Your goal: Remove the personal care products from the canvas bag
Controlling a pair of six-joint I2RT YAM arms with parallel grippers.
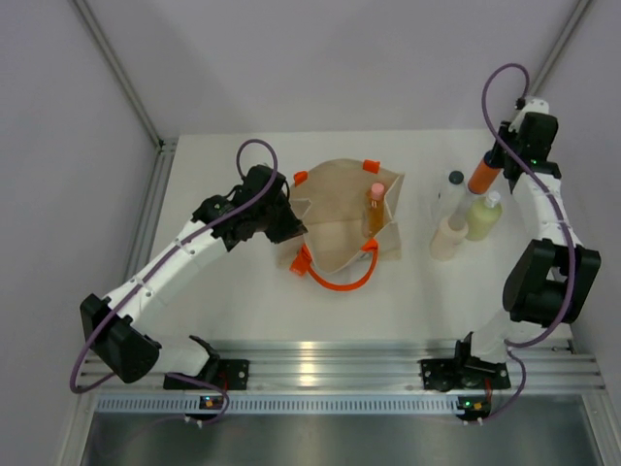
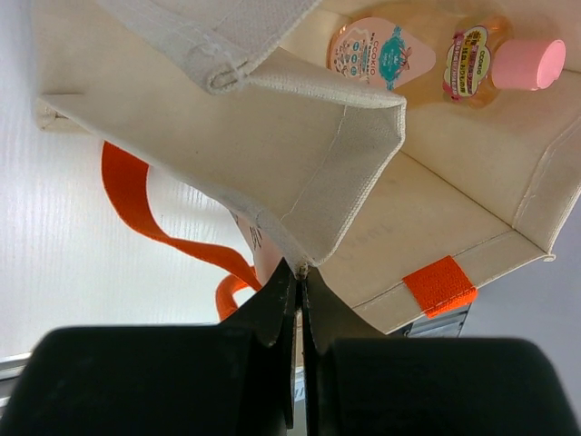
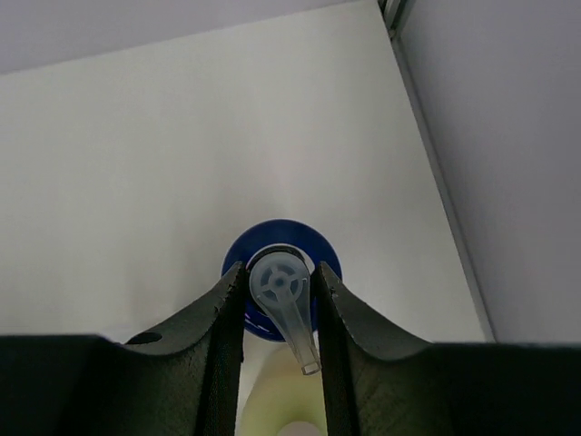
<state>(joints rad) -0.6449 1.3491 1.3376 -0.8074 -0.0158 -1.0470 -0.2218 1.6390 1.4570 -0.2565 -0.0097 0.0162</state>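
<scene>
The orange bottle [image 1: 482, 176] hangs above the table beside the yellow-green bottle and would drop if my right gripper opened now, so my right gripper should lower it about 6 cm first, then let go.
The canvas bag [image 1: 335, 233] lies open at the table's middle, with its orange handles [image 1: 342, 282] toward me. The slim amber bottle with the pink cap [image 1: 375, 207] lies inside it, and also shows in the left wrist view [image 2: 472, 64]. My left gripper [image 1: 291, 229] is shut on the bag's rim [image 2: 300, 227] at a corner seam. My right gripper [image 1: 497, 155] is shut on the pump top [image 3: 281, 289] of the orange bottle [image 1: 482, 176] at the far right. The white bottle [image 1: 451, 194], the cream cylinder [image 1: 447, 239] and the yellow-green bottle [image 1: 483, 216] are on the table beside it.
The three bottles on the table are close together, right of the bag and just below my right gripper. The yellow-green bottle [image 3: 281, 400] shows under the held bottle. The enclosure's right wall [image 3: 508, 136] is close to my right arm. A metal rail [image 1: 330, 364] runs along the near edge.
</scene>
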